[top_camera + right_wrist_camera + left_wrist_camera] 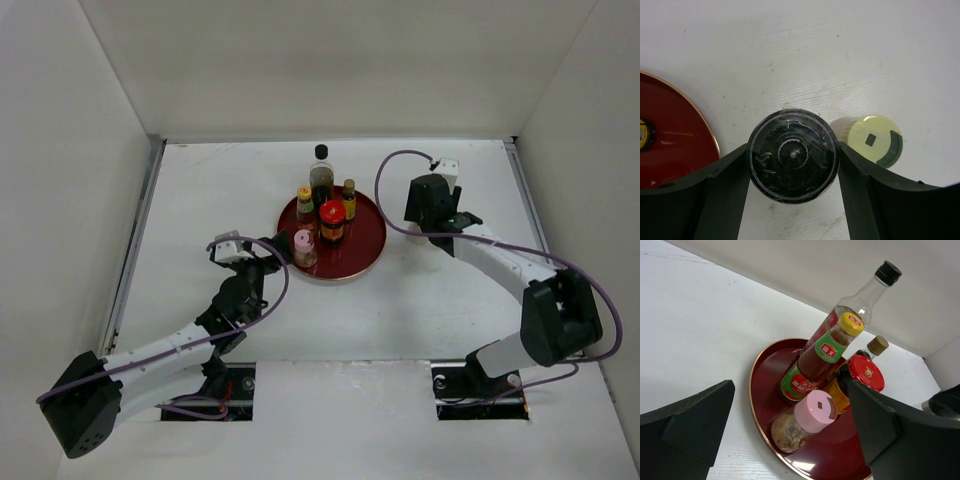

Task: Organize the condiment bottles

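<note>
My right gripper would bring the dark-lidded shaker up if I lifted it now. Both its fingers are shut against the shaker's round rim from opposite sides.
On the round red tray point(366, 242) stand a tall dark black-capped bottle point(321, 176), a yellow-capped red sauce bottle point(305, 204), a small amber bottle point(349, 198), a red-lidded jar point(332, 222) and a pink-topped shaker point(303, 246). My left gripper point(790, 390) is open just left of the tray, and the pink shaker point(809, 416) stands on the tray, beyond its spread fingers. My right gripper point(792, 150), right of the tray, has both fingers pressed against a round dark-lidded shaker point(793, 156) held up above the table. A cream-topped shaker point(874, 140) stands right beside it.
White walls close the table in at the back and on both sides. The tray's gold rim point(710, 135) lies just left of the right gripper's left finger. The right arm point(520, 270) arches over the right side of the table.
</note>
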{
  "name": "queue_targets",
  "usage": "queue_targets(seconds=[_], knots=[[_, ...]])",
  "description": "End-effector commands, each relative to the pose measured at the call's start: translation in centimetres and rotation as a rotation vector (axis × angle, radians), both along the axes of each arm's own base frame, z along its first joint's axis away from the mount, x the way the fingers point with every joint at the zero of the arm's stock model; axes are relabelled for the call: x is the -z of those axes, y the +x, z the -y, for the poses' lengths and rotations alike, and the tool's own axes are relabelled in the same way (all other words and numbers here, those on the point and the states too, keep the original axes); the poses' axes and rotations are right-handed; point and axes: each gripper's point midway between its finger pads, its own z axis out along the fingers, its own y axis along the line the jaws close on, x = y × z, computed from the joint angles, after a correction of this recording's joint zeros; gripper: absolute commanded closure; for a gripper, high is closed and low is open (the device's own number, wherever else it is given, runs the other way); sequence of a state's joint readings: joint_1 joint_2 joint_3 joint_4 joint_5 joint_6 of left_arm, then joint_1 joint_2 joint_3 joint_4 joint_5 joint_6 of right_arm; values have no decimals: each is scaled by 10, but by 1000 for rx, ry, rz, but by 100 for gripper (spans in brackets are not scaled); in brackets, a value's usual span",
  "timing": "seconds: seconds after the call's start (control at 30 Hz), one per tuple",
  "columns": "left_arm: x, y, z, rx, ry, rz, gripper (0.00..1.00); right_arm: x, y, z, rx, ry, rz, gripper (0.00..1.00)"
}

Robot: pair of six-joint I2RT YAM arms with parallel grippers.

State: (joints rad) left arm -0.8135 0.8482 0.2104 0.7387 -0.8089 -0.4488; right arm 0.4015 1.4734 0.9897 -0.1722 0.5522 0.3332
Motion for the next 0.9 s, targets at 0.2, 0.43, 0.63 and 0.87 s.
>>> queue_targets(seconds=[0.2,0.43,0.63,0.87], knots=[[-6,3,-13,-51,-52,33,0,-107,-35,-65,-150,144,303,51],[-3,4,-17,-71,-59,33,0,-86,-53,-150,-319,260,278,51],[-2,4,-16,-65,-53,30,0,-52,-52,-181,-364,241,222,50],[1,6,-13,-57,-43,21,0,-19,-55,-188,-360,208,186,38]])
